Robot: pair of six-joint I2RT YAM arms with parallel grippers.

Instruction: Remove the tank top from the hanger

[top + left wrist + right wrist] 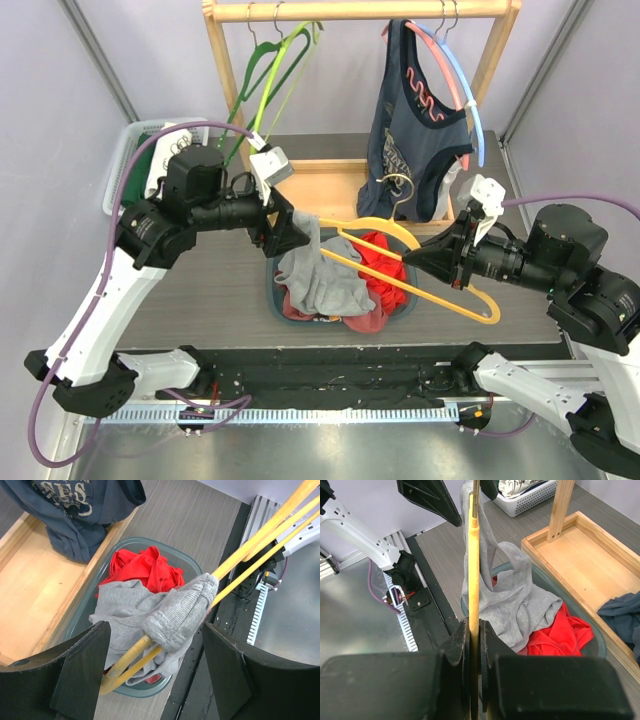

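Note:
My left gripper should next grab only cloth, at the grey tank top's looped strap [175, 621]. Then the end of the hanger can slide out of the strap.
A yellow hanger [440, 290] is held on edge, tilted, above the basket, and my right gripper [415, 255] is shut on its bar [474, 555]. The grey tank top [320, 275] still has one strap [182, 612] looped over the hanger's left end. The rest of it sags into the teal basket [107, 565]. My left gripper [290, 230] is open and straddles that strap and the hanger end [115, 670]. Its fingers [85, 660] stand clear on either side, touching neither.
A red garment [385, 275] lies in the basket under the grey one. Behind is a wooden rack [350, 10] with a tray base [330, 190]. On it hang a navy tank top [415, 120] and empty green hangers [265, 70]. A white basket [125, 165] stands at the left.

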